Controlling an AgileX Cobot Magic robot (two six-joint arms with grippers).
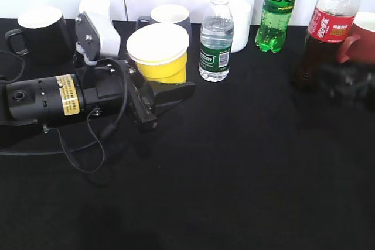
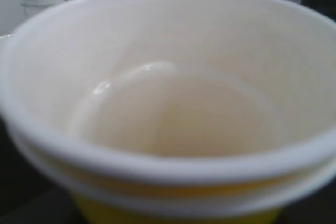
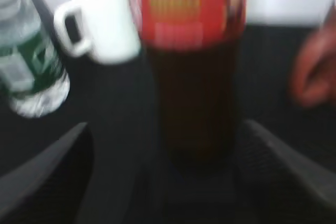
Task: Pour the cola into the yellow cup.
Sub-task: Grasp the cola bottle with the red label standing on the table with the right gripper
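Note:
I need to pour cola into the yellow cup (image 1: 159, 57), so my right gripper should grab the cola bottle around its red label (image 1: 329, 26) next.
The yellow cup (image 1: 159, 57) is held upright above the left-middle of the black table, between the jaws of my left gripper (image 1: 170, 105), which is shut on its lower part. In the left wrist view the cup (image 2: 168, 103) fills the frame; its white inside is empty and the fingers are hidden. The cola (image 1: 325, 33) stands upright at the far right. My right gripper (image 1: 343, 80), blurred, is at its base. In the right wrist view the cola (image 3: 194, 77) stands between the spread fingers of the right gripper (image 3: 165, 129), which is open and not touching it.
Along the back stand a black mug (image 1: 41, 30), a grey mug (image 1: 170, 16), a water bottle (image 1: 215, 42), a white mug (image 1: 240, 19), a green soda bottle (image 1: 278, 7) and a red mug (image 1: 360, 42) right beside the cola.

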